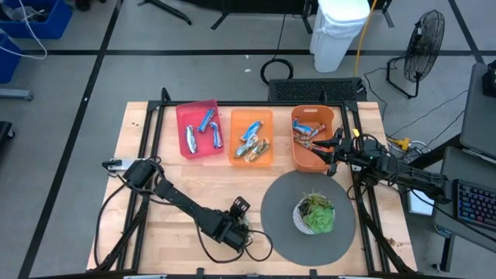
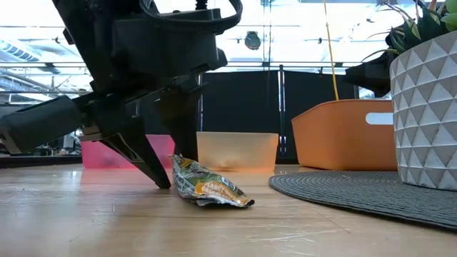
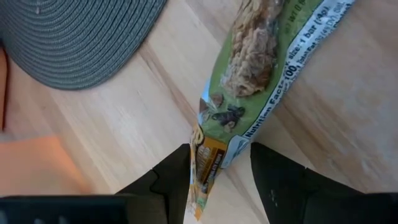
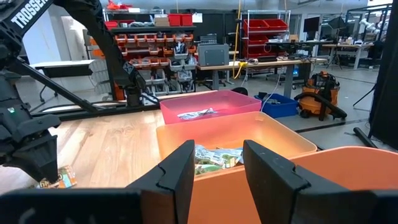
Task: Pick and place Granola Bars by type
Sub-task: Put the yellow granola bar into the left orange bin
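Note:
Next, my left gripper grabs the green-gold granola bar by its crimped end (image 3: 207, 163) to sort it into the light orange bin.
A green-gold granola bar (image 2: 211, 187) lies flat on the wooden table, just left of the grey mat. My left gripper (image 3: 221, 174) slants down over it, open, with one finger on either side of the bar's crimped end (image 3: 208, 163). In the low view the dark fingers (image 2: 153, 168) reach the tabletop at that end. My right gripper (image 4: 217, 168) waits open and level over the dark orange bin (image 1: 312, 159) at the right. Other granola bars lie in the pink bin (image 1: 199, 128), the light orange bin (image 1: 252, 136) and the dark orange bin. My left gripper stands astride the bar's crimped end (image 3: 208, 163), coming from above at a slant, its fingers along the bar's length. The wrapper's edge lies close against one finger (image 3: 177, 177); I cannot tell whether they touch. The bar rests flat on the table.
A round grey woven mat (image 1: 279, 225) with a potted plant in a white faceted pot (image 1: 315, 215) sits right of the bar. The three bins stand in a row along the far side. Bare wood lies left of and in front of my left gripper.

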